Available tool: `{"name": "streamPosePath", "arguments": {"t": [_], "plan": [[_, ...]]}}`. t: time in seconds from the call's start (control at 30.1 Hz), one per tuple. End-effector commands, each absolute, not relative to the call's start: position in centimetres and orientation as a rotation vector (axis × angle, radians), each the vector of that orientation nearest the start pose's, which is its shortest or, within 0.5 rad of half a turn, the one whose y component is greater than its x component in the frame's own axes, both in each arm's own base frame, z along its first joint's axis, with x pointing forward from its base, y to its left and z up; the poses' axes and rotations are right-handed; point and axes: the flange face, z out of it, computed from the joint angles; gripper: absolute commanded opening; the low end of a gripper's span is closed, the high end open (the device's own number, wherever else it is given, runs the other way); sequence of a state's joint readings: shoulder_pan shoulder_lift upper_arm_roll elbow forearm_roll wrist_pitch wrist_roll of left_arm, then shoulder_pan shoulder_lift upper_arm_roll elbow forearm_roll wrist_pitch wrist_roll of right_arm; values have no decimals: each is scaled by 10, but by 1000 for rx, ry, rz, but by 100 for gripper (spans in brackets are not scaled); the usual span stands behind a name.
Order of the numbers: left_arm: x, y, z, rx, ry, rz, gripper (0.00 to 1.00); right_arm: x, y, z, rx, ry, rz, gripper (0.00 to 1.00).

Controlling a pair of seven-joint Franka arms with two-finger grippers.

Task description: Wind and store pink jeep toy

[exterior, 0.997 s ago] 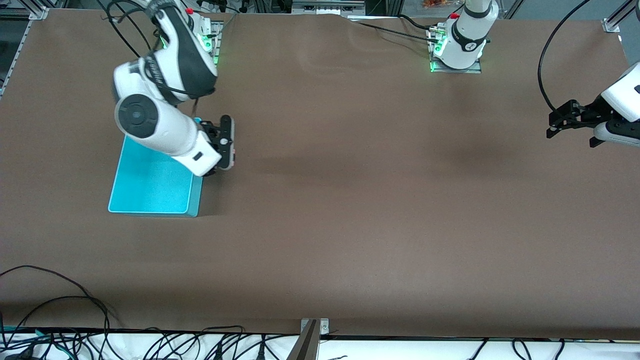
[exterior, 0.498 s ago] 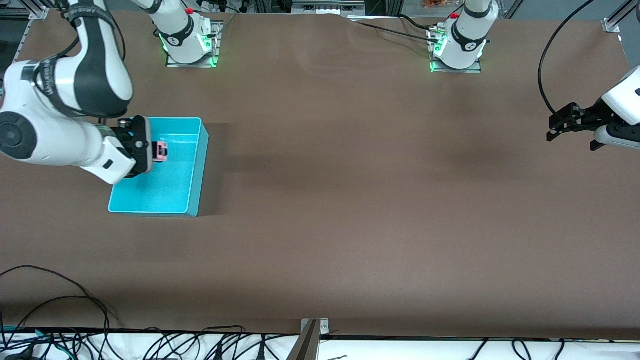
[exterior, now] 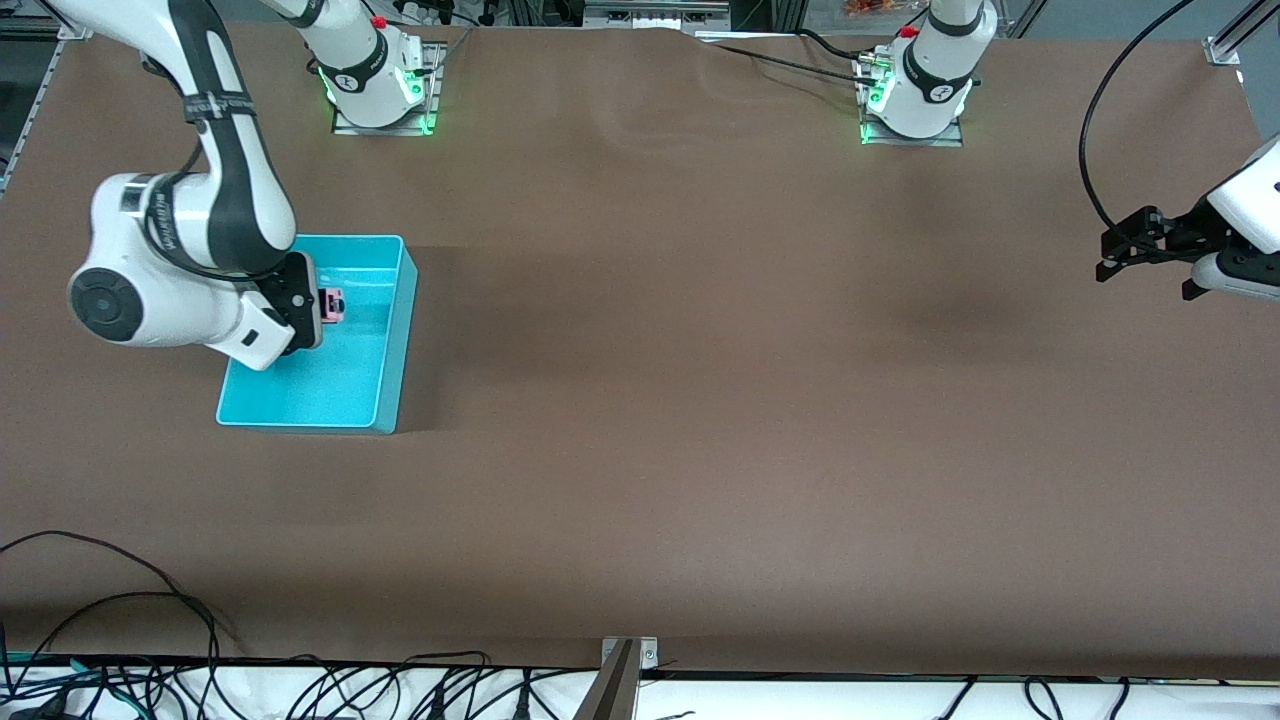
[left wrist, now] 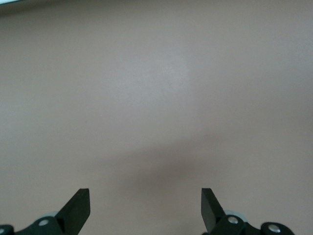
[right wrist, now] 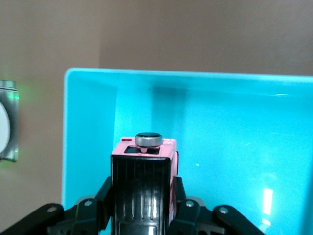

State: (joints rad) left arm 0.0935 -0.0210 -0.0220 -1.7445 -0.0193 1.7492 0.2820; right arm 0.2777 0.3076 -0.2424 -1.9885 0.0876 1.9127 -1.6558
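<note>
I should keep holding the pink jeep toy (exterior: 332, 304) (right wrist: 165, 149) with my right gripper and lower it about 8 cm first, until it is near the bottom of the turquoise bin. The toy is hanging above the bottom and would drop if I opened now.
My right gripper (exterior: 325, 305) is shut on the pink jeep toy (exterior: 332, 304), holding it over the turquoise bin (exterior: 391, 340). In the right wrist view the jeep (right wrist: 143, 171) shows its black ribbed roof and a spare wheel, clamped between the two fingers (right wrist: 182, 196), with the bin's inside wall (right wrist: 225, 127) past it. The right gripper (right wrist: 143, 198) is above the bin's opening. My left gripper (exterior: 1118, 256) waits open in the air at the left arm's end of the table. Only bare brown tabletop lies between the left gripper's (left wrist: 145, 208) fingers.
The bin stands on the brown table near the right arm's base (exterior: 380, 80). The left arm's base (exterior: 915, 95) is along the same edge. Cables (exterior: 120, 640) lie along the table edge nearest the front camera.
The right arm swung across the bin and is now moving down, bringing the jeep over the bin's part farther from the front camera. The left arm has stayed put.
</note>
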Motion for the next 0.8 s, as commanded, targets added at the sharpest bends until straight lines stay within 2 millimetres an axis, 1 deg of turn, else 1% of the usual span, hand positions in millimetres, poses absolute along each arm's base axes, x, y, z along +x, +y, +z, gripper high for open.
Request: {"name": "streamPosePath", "arguments": {"t": [0.0,0.07,0.2,0.3,0.43,0.66,0.7,0.73,0.76], "plan": [[559,43,578,-3151,326,-20,100,514,23,266,2305,2480,-346,29],[557,42,580,-3154,325,-4,100,506,21,257,2308,2473,-342,29],[554,42,585,-3157,324,25,100,501,20,247,2304,2465,-337,29],[554,42,584,-3158,324,32,100,495,19,238,2301,2456,-327,30],[555,41,588,-3156,327,20,100,491,18,231,2299,2450,-325,30],[555,42,588,-3159,324,25,100,486,17,219,2297,2443,-327,32],[554,41,588,-3157,327,27,100,486,17,219,2297,2443,-327,34],[554,42,587,-3158,324,30,100,486,17,219,2298,2444,-331,44],[555,41,587,-3157,327,28,100,486,17,219,2299,2441,-330,60]]}}
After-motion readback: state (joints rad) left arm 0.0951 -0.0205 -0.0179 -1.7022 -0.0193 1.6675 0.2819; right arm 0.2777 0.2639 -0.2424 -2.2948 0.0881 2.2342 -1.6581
